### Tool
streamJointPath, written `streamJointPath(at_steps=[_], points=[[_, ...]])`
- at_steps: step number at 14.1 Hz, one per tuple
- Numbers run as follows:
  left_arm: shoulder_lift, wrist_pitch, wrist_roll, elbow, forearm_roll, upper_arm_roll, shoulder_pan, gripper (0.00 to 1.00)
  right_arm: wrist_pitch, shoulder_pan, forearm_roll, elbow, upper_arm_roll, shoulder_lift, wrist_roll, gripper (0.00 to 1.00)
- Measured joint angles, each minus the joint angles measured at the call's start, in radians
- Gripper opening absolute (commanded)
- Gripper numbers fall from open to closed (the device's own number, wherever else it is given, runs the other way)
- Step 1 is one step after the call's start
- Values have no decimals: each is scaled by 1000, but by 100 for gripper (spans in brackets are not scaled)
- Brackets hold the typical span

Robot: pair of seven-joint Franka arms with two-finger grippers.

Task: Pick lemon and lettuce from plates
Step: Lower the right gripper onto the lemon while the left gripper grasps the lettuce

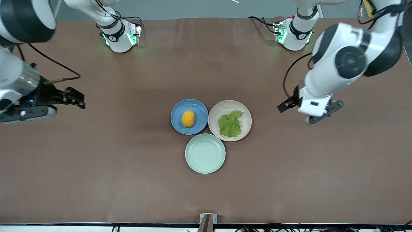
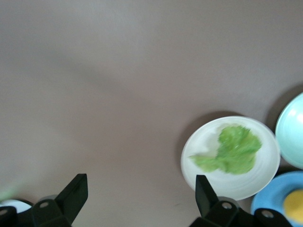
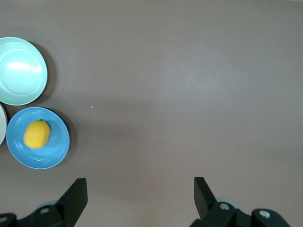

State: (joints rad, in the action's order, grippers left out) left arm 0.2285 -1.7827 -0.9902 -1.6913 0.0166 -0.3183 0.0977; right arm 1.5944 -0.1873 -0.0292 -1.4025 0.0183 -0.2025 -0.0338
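I will next grab the rounded long sides of the lemon with my right gripper to pick the lemon from the blue plate (image 1: 198, 109) (image 3: 53, 152).
The lemon (image 1: 188, 118) lies on the blue plate (image 1: 198, 109) at the table's middle. The lettuce (image 1: 230, 124) lies flat on the cream plate (image 1: 225, 107) beside it, toward the left arm's end. My left gripper (image 1: 285, 105) is open and empty over bare table toward the left arm's end, apart from the cream plate. Its wrist view shows the lettuce (image 2: 234, 149) on the cream plate (image 2: 258, 182) and part of the lemon (image 2: 294, 204). My right gripper (image 1: 76, 98) is open and empty over bare table toward the right arm's end. Its wrist view shows the lemon (image 3: 36, 134) on the blue plate (image 3: 53, 152).
An empty pale mint-green plate (image 1: 205, 153) touches both plates and lies nearer to the front camera. It also shows in the right wrist view (image 3: 19, 71) and the left wrist view (image 2: 293, 137). The brown table (image 1: 96, 161) runs wide on every side.
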Motion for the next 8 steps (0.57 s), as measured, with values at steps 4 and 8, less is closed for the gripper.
streamJointPath(at_steps=[4,8], points=[[131,-148,-312,-6,2,-2,105,100,54,-261,-5,-17,-8,-86,-402,100],[247,-284,-563,-8,43,-1,174,100,365,-453,-4,-154,-9,-221,-579,100]])
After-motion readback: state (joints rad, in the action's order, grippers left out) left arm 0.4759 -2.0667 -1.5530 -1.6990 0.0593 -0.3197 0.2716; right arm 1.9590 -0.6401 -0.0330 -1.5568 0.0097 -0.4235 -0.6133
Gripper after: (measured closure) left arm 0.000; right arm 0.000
